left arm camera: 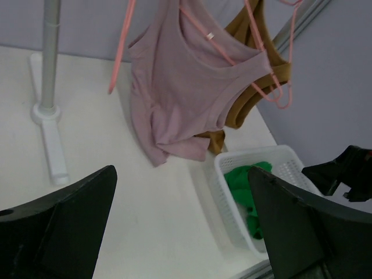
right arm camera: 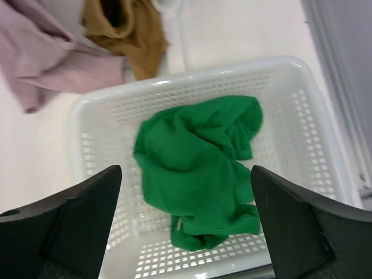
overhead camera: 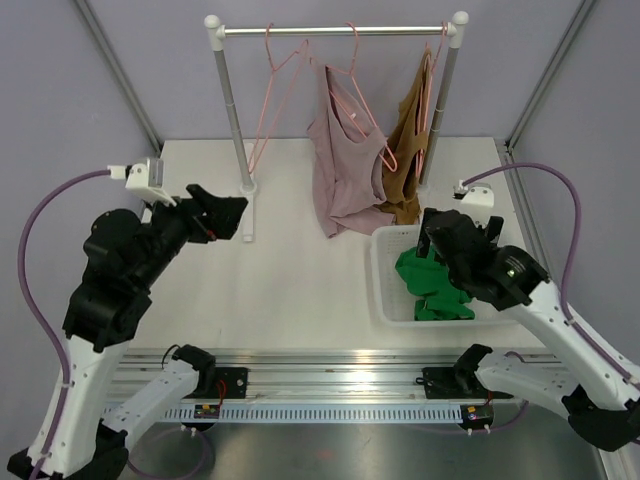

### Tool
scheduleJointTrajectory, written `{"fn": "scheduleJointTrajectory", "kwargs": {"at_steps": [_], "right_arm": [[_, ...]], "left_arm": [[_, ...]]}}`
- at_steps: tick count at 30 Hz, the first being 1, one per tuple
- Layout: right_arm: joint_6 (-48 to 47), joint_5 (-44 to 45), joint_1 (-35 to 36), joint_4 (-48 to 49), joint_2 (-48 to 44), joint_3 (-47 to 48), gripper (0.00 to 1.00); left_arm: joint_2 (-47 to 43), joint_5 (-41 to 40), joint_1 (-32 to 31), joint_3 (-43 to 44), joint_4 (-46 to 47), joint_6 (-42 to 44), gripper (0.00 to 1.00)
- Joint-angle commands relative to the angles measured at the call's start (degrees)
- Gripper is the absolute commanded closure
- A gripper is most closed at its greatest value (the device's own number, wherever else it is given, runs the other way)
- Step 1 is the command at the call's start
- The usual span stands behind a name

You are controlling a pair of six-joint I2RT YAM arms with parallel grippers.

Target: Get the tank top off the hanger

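I need to grab the mauve tank top's pink hanger with my left gripper by the wire about halfway down its near sloping side. This leaves the hook and the straps free for taking the tank top off.
A mauve tank top [overhead camera: 340, 170] hangs crumpled on a pink hanger [overhead camera: 352, 90] from the rail; its hem rests on the table. It also shows in the left wrist view [left arm camera: 180, 87]. A brown tank top [overhead camera: 408, 140] hangs on another pink hanger to its right. My left gripper [overhead camera: 228, 212] is open and empty, left of the mauve top and well apart from it [left arm camera: 180, 232]. My right gripper [overhead camera: 440, 240] is open and empty above the white basket [right arm camera: 192, 72], over a green garment [right arm camera: 197, 163].
The clothes rack has a rail [overhead camera: 335, 31] on two poles [overhead camera: 232, 110], with a white foot [left arm camera: 52, 145] on the table. An empty pink hanger [overhead camera: 275, 90] hangs at the rail's left. The basket [overhead camera: 380, 280] sits at the right front.
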Motion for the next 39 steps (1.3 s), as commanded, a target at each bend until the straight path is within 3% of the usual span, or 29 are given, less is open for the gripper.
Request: {"fn": "scheduleJointTrajectory", "kwargs": {"at_steps": [1, 6, 16, 21, 26, 30, 34, 38, 39], "right_arm": [[-4.29, -7.13, -0.40, 8.38, -7.19, -0.15, 0.00], [-3.43, -11.48, -0.40, 11.91, -13.62, -3.50, 0.01], [-0.70, -23.24, -0.40, 14.46, -22.68, -5.69, 0.01], [0.35, -27.56, -0.40, 14.73, -25.94, -7.80, 0.01], [0.44, -30.73, -0.40, 13.85, -26.91, -8.94, 0.02], [0.44, -32.22, -0.40, 13.23, -27.79, -10.09, 0.03], [0.70, -33.54, -0.40, 13.58, -28.67, -11.32, 0.04], [0.53, -34.34, -0.40, 13.41, -28.93, -11.50, 0.04], [0.18, -34.25, -0.49, 13.32, -28.76, -11.50, 0.04]], "left_arm": [[8.12, 4.24, -3.36, 6.30, 6.73, -3.23, 0.01], [20.86, -6.84, -12.85, 21.48, 4.37, -2.00, 0.01], [52.58, -22.32, -22.01, 53.90, 0.67, 0.81, 0.01], [65.06, -25.83, -23.06, 62.82, 3.48, 2.31, 0.01], [69.48, -30.84, -23.42, 58.73, 15.04, 5.90, 0.03], [74.30, -32.61, -23.33, 61.94, 19.57, 8.72, 0.15], [81.50, -31.47, -22.45, 69.94, 18.17, 10.31, 0.39], [82.57, -29.45, -20.52, 69.25, 18.87, 8.90, 0.46], [82.66, -29.01, -19.73, 69.16, 18.60, 8.55, 0.52]]}}
